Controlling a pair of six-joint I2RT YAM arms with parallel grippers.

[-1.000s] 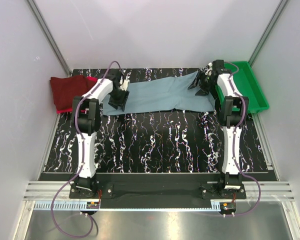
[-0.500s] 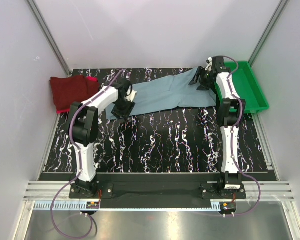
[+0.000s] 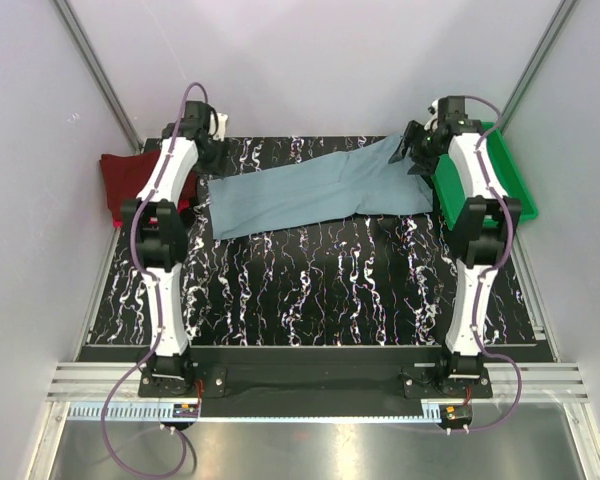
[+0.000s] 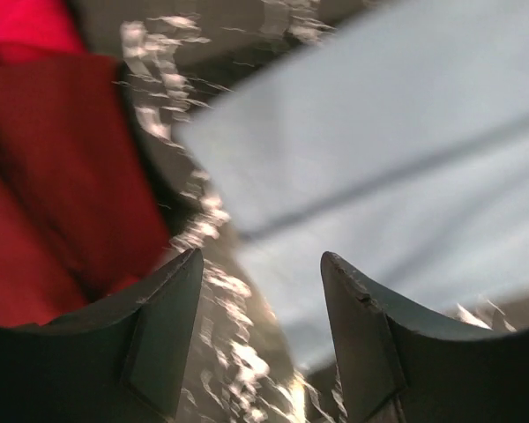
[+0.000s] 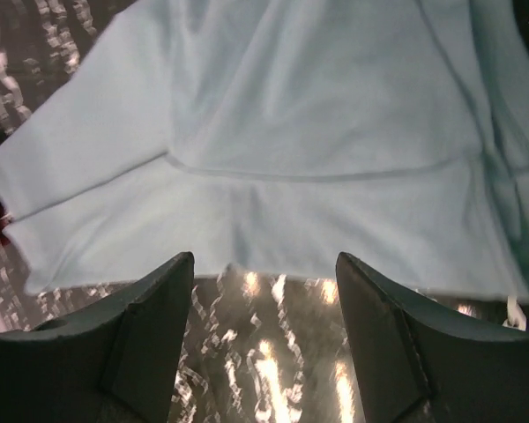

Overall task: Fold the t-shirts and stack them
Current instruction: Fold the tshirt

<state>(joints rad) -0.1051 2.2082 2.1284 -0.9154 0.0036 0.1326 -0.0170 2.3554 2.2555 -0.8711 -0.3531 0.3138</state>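
The end edge of the grey-blue t-shirt is nearest the maroon t-shirt. My left gripper needs to grab it there next, to swing the grey-blue t-shirt straight for folding.
The grey-blue t-shirt (image 3: 320, 190) lies spread flat across the far part of the table, slanting from lower left to upper right. A dark maroon t-shirt (image 3: 130, 178) lies folded at the far left, with a bright red one (image 4: 26, 22) under it. My left gripper (image 3: 215, 150) hovers open at the far left, between the maroon pile and the grey-blue shirt's left end (image 4: 379, 141); nothing is between its fingers (image 4: 262, 257). Over the shirt's right end (image 5: 317, 132) hangs my right gripper (image 3: 415, 150), open and empty (image 5: 264, 260).
A green plastic tray (image 3: 505, 185) stands at the far right edge, just beside the right arm. The black marbled table (image 3: 320, 290) stretches toward the arm bases. White walls close in on three sides.
My left gripper has let go of the grey-blue shirt's left end, opened wider and swung back to the far-left corner. The right gripper has drawn slightly back toward the tray.
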